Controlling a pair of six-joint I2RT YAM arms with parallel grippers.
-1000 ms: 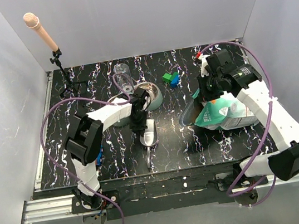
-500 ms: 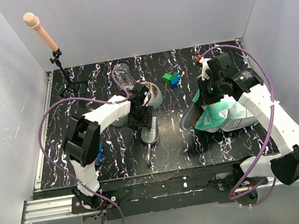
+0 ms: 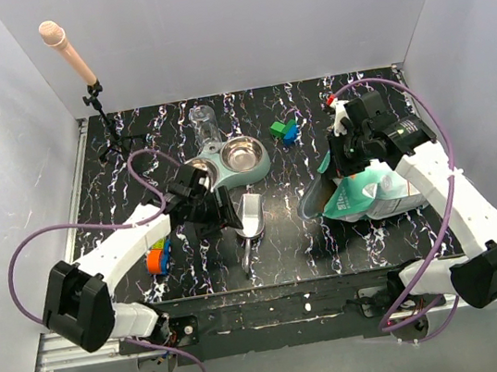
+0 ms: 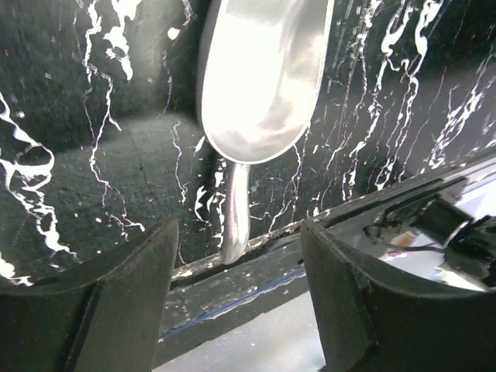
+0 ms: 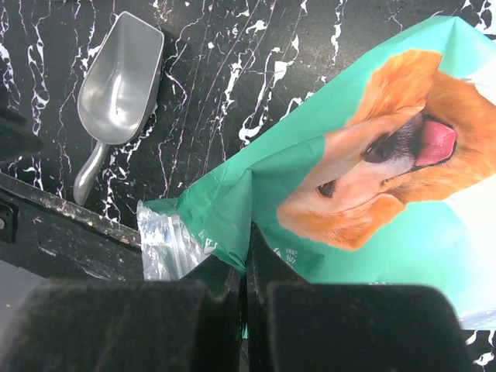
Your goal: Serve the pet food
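The scoop's wide pan has to stay free to scoop the pet food, so the left gripper should next pick up the metal scoop by its handle [image 3: 247,257] [image 4: 236,214].
The metal scoop [image 3: 249,217] lies empty on the black marbled table [image 3: 284,237], bowl end away from the near edge; it also shows in the left wrist view [image 4: 260,77] and the right wrist view [image 5: 120,74]. My left gripper [image 3: 223,212] sits just left of it, open, with nothing between its fingers [image 4: 85,302]. The teal-and-white dog-print bag [image 3: 366,189] lies on the right. My right gripper [image 3: 346,160] is shut on the bag's folded top edge [image 5: 232,209]. The pet food shows brown in the bag's open mouth in the top view.
A teal double bowl [image 3: 226,161] with steel inserts stands behind the scoop, a clear glass [image 3: 203,121] behind it. Green and blue blocks [image 3: 284,130] lie mid-back. A microphone stand [image 3: 98,105] is back left. An orange-and-blue object [image 3: 156,259] lies under the left arm.
My left gripper opened, let go of the scoop and drew back to the left. The scoop now rests on the table. The right gripper kept its pinch on the bag.
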